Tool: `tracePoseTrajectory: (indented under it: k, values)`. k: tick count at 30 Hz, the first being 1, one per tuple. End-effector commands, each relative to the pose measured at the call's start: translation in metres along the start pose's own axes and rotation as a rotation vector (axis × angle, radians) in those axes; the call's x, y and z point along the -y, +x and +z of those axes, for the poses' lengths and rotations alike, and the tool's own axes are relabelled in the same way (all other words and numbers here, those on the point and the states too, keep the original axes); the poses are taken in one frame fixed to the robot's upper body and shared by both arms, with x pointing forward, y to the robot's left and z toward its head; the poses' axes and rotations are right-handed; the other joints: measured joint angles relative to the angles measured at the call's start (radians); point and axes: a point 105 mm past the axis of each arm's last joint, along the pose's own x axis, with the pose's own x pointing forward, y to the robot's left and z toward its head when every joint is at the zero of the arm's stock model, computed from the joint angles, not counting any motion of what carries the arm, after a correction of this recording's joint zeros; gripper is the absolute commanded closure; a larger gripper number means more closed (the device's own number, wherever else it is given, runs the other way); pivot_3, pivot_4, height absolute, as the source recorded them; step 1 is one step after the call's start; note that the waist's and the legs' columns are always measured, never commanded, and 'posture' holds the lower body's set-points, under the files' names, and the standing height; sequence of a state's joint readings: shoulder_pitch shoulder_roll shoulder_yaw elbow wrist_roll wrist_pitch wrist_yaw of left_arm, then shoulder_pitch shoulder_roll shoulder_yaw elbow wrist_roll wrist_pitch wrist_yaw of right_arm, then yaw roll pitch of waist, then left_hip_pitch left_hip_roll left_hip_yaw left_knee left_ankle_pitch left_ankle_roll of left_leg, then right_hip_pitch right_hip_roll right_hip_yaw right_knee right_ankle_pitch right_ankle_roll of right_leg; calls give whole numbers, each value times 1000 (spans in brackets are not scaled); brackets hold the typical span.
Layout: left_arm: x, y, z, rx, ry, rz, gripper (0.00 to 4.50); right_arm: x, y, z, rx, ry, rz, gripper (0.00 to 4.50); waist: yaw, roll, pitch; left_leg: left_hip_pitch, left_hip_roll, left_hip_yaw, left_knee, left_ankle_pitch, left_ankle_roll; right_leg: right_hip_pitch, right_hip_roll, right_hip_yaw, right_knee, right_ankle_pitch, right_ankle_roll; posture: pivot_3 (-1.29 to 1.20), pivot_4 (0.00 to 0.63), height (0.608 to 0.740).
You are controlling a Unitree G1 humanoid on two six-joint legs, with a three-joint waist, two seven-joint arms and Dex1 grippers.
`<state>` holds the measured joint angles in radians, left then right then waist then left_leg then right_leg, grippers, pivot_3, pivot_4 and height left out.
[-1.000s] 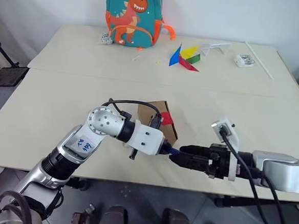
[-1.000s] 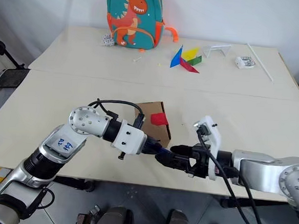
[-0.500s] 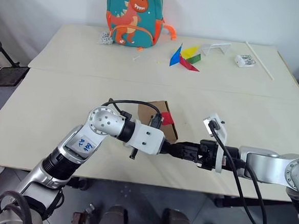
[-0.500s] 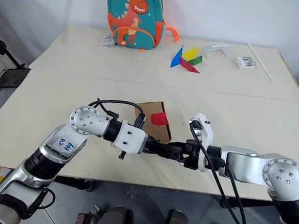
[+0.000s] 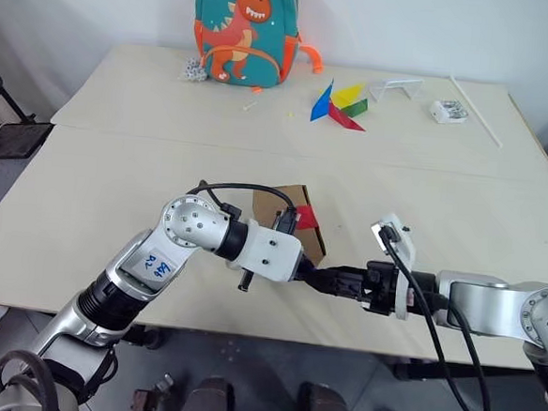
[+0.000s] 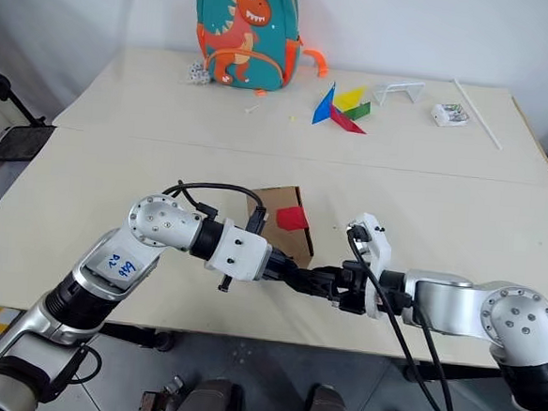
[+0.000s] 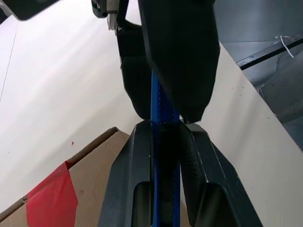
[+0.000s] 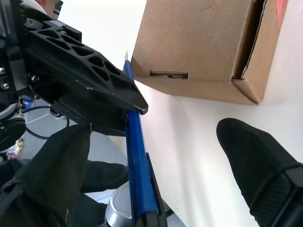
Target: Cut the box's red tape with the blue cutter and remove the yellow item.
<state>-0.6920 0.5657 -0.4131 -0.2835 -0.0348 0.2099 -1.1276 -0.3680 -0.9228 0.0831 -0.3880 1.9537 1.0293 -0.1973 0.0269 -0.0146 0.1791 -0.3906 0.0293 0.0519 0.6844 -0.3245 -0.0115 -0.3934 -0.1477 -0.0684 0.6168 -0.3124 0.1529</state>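
Next, my right gripper grabs the blue cutter by its handle [image 8: 141, 170], which leaves the blue cutter's blade [image 8: 126, 56] free to cut the red tape.
The brown box [image 5: 288, 209] lies on the table with the red tape [image 5: 304, 214] on its top right edge. Just in front of it, my left gripper [image 5: 309, 275] is shut on the blue cutter [image 7: 161, 99], which sticks out to the right. My right gripper [image 5: 339, 283] faces it tip to tip and stands open, one finger on each side of the cutter's [image 8: 137, 156] free end without closing on it. In the right wrist view the box [image 8: 199, 47] lies just beyond the cutter. The yellow paper triangle is visible.
A dinosaur backpack [image 5: 244, 29] stands at the table's far edge. Coloured paper triangles [image 5: 339, 105], a white stand [image 5: 395, 84], a small white object [image 5: 447, 110] and a thin white stick [image 5: 475, 110] lie at the back right. Both grippers hover near the table's front edge.
My right gripper has moved left towards the left gripper, and its open fingers now straddle the cutter's free end. The left arm and the box have stayed in place.
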Motion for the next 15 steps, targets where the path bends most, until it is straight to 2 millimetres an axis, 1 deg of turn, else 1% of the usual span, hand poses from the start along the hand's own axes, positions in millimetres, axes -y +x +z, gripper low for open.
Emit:
tracePoseTrajectory:
  k: [1, 6, 7, 9, 15]
  values:
    - [-3, -2, 12, 16, 56, 14, 4074, -6, 2, 5, 21, -1, 25, 21, 0, 0, 0, 0, 0, 0, 0, 0, 0, 0, 0, 0, 0, 0, 0, 0, 150, 740]
    - [-4, -2, 12, 14, 54, 17, 4074, -5, 3, 6, 20, -1, 17, 21, 0, 0, 0, 0, 0, 0, 0, 0, 0, 0, 0, 0, 0, 0, 0, 0, 150, 740]
    - [-4, -2, 12, 13, 54, 18, 4074, -5, 3, 6, 20, -1, 16, 190, 0, 0, 0, 0, 0, 0, 0, 0, 0, 0, 0, 0, 0, 0, 0, 0, 150, 740]
    - [-4, -2, 12, 12, 55, 19, 4074, -5, 3, 6, 20, -1, 14, 586, 0, 0, 0, 0, 0, 0, 0, 0, 0, 0, 0, 0, 0, 0, 0, 0, 150, 740]
    - [-5, -2, 12, 11, 56, 22, 4074, -5, 5, 6, 23, 3, 13, 2703, 0, 0, 0, 0, 0, 0, 0, 0, 0, 0, 0, 0, 0, 0, 0, 0, 150, 740]
